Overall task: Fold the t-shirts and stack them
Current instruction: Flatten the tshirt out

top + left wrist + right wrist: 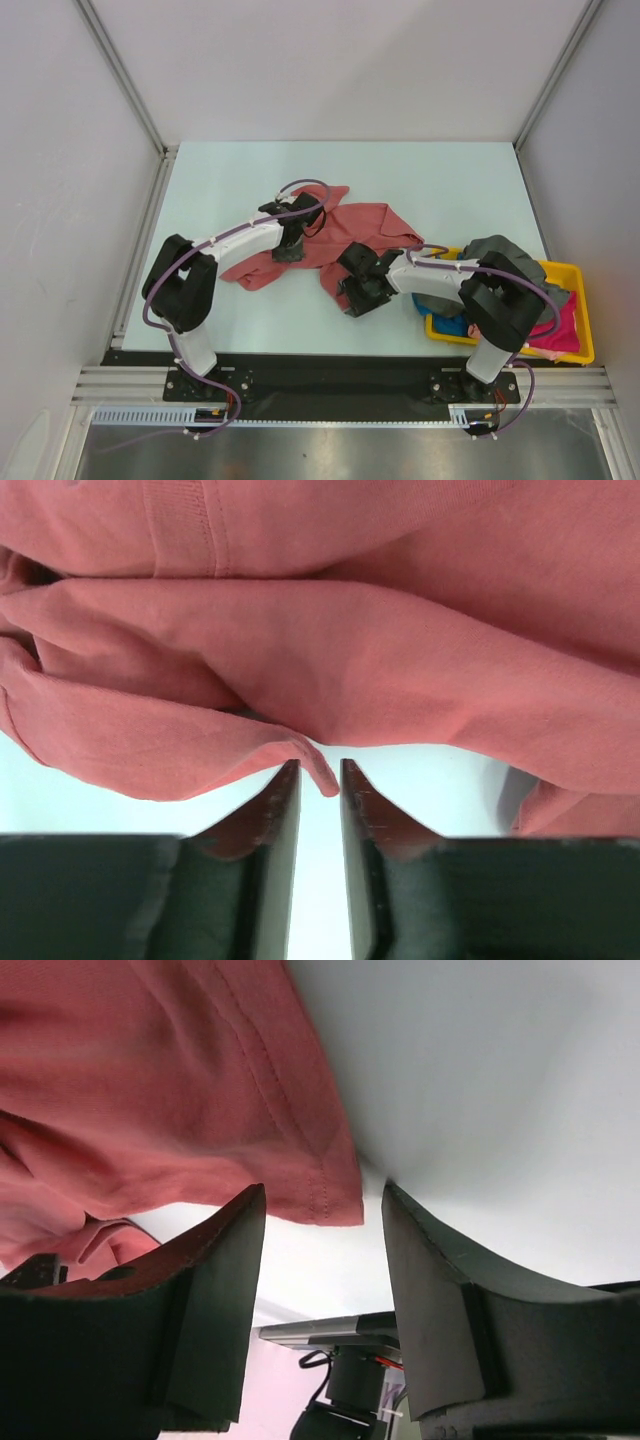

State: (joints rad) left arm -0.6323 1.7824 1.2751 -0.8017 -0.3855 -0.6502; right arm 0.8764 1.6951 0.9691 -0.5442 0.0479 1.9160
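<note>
My left gripper grabs the small edge fold of the salmon-red t-shirt (350,228) next, apart from the hemmed corner, to spread the t-shirt for folding.
A salmon-red t-shirt (350,228) lies crumpled in the middle of the table. My left gripper (290,250) is low at its left part. In the left wrist view the left gripper (320,766) has its jaws a narrow gap apart, and a small fold of the shirt (350,650) dips between the tips. My right gripper (352,292) is at the shirt's near edge. In the right wrist view it (325,1196) is partly open, with a hemmed corner of the shirt (150,1080) just beyond the tips. Dark grey (440,303), bright blue (450,325) and magenta-pink (565,325) t-shirts lie bunched in the tray.
A yellow plastic tray (575,268) stands at the near right of the table, partly under my right arm. Grey walls close the table on the left, back and right. A metal rail runs along the near edge.
</note>
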